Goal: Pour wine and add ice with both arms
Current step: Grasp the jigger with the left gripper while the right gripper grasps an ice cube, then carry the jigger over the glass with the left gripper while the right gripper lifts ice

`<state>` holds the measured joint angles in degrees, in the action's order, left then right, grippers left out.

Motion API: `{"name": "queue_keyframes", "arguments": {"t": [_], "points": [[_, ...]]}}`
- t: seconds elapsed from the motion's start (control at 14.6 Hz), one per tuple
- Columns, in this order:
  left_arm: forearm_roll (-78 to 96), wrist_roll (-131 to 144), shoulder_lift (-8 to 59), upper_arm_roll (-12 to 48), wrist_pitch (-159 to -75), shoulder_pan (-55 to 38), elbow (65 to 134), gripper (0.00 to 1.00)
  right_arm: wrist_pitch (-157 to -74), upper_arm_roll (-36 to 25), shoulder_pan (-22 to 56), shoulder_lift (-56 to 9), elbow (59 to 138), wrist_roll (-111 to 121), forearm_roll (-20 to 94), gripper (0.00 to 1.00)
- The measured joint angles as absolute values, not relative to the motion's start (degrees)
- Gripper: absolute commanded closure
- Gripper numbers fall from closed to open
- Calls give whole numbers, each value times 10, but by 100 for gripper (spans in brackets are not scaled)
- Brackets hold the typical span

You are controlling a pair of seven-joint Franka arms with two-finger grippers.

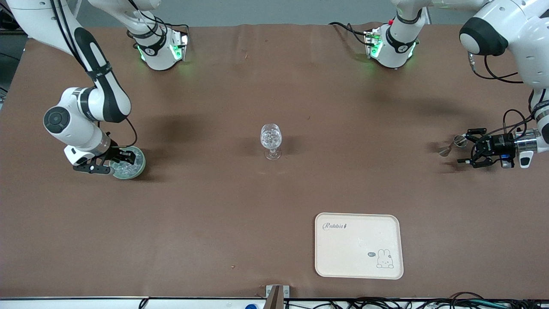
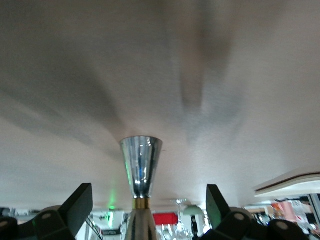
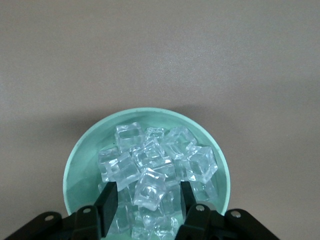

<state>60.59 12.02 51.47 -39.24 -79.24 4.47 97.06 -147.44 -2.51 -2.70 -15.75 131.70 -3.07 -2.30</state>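
The metal cone has to pour wine into the stemmed glass (image 1: 271, 140), so my left gripper needs to pick it up next by its gold band at the cone's narrow middle.
A clear stemmed glass (image 1: 271, 140) stands at the table's middle with ice chunks in its bowl. A mint-green bowl (image 1: 136, 165) heaped with clear ice cubes (image 3: 150, 165) sits toward the right arm's end. My right gripper (image 1: 118, 162) is open with its fingers down in the bowl; several cubes lie between the fingers (image 3: 107, 200), and neither clearly touches them. My left gripper (image 1: 465, 146) is open low over the table at the left arm's end. A small shiny metal cone with a gold band (image 2: 141, 165) shows between its spread fingers, touching neither, and also appears in the front view (image 1: 460, 140).
A cream tray (image 1: 358, 257) with a rabbit print lies nearer the front camera than the glass, toward the left arm's end. Brown cloth covers the table. The two arm bases (image 1: 161, 51) stand along the edge farthest from the front camera.
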Motion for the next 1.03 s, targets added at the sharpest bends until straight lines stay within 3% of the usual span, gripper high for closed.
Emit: {"name": "queue_keyframes", "arguments": {"t": [0.27, 0.68, 0.89, 1.03], "points": [[629, 120, 531, -393, -745, 62, 971, 17, -1474, -25, -27, -158, 1318, -31, -23, 50], [643, 120, 531, -393, -735, 65, 975, 66, -1475, -25, -27, -160, 1318, -31, -23, 55], [657, 120, 533, -393, -730, 69, 982, 92, -1475, -25, -27, -161, 1318, -31, -23, 62], [660, 120, 533, -393, -725, 70, 983, 100, -1475, -25, -27, -163, 1318, -31, -23, 62]]}}
